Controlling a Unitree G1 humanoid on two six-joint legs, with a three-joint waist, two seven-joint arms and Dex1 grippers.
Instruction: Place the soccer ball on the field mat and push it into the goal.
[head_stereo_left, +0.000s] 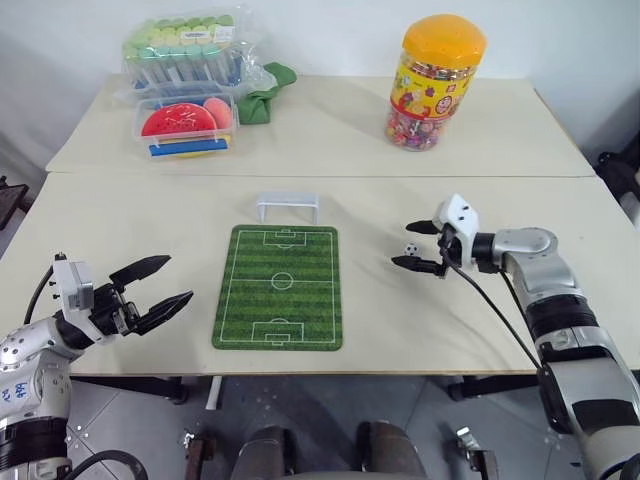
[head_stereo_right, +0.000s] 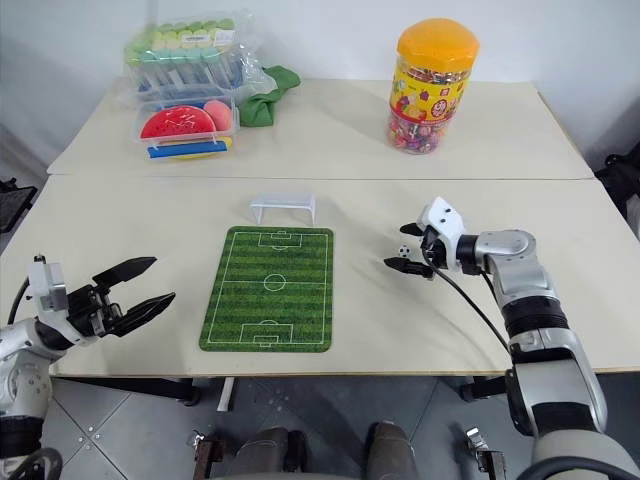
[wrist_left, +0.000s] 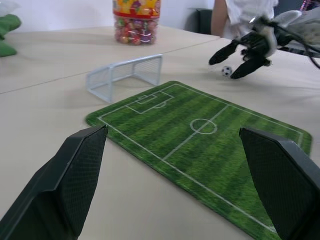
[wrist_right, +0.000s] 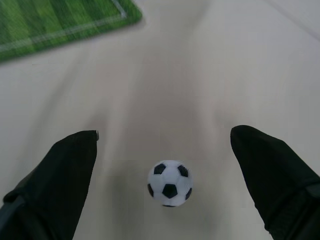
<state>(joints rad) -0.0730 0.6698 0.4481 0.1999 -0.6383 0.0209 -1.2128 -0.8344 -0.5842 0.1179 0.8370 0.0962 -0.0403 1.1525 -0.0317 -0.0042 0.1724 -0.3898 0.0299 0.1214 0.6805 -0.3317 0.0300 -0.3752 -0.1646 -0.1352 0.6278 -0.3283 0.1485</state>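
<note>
My right gripper's fingers reach past the soccer ball (head_stereo_left: 411, 249) (wrist_right: 169, 183) on the tabletop, one on each side. My right gripper needs to close on the ball now.
The tiny white and black soccer ball (head_stereo_left: 411, 249) (wrist_right: 169, 183) lies on the bare table right of the field mat (head_stereo_left: 280, 286). My right gripper (head_stereo_left: 414, 245) is open, with one finger on each side of the ball and a gap to both. The white goal (head_stereo_left: 287, 206) stands just beyond the mat's far end. Left of the mat, my left gripper (head_stereo_left: 160, 282) hovers open and empty, pointing toward the green mat (wrist_left: 210, 145).
On the far table stand a candy jar with an orange lid (head_stereo_left: 437, 82), clear boxes of toys (head_stereo_left: 185, 118) and a green cloth (head_stereo_left: 265, 92). A seam (head_stereo_left: 320, 176) separates the two tables. A person (wrist_left: 240, 15) is behind the right arm in the left wrist view.
</note>
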